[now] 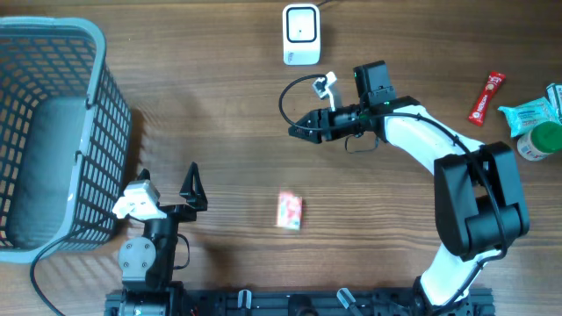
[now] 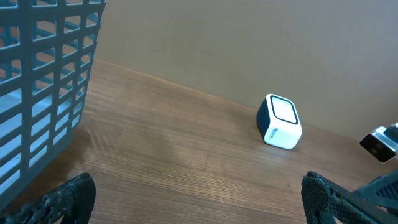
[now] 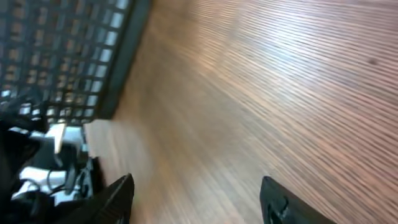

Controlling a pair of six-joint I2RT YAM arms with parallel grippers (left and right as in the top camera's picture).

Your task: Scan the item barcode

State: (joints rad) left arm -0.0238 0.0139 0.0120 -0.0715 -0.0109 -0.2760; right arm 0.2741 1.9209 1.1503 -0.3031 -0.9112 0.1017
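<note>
The robot's right hand is to pinch the red-and-pink packet [image 1: 289, 211] by its edge next, so that its broad sides stay uncovered and it can show the barcode to the scanner.
The item, a small red-and-pink packet [image 1: 289, 211], lies flat on the wooden table near the front middle, apart from both grippers. A white barcode scanner [image 1: 300, 33] stands at the far middle edge; it also shows in the left wrist view as the scanner [image 2: 280, 121], upright with its window up. My right gripper [image 1: 299, 130] hovers between scanner and packet, pointing left, open with nothing between its fingers [image 3: 118, 199]. My left gripper [image 1: 191, 189] hovers at the front left beside the basket, wide open and holding nothing, its fingertips [image 2: 336, 199] framing bare wood.
A grey mesh basket [image 1: 88, 132] fills the left side, close to the left arm. At the far right lie a red snack bar [image 1: 485, 98], a teal packet [image 1: 531, 114] and a green-capped container [image 1: 540, 140]. The right wrist view is motion-blurred.
</note>
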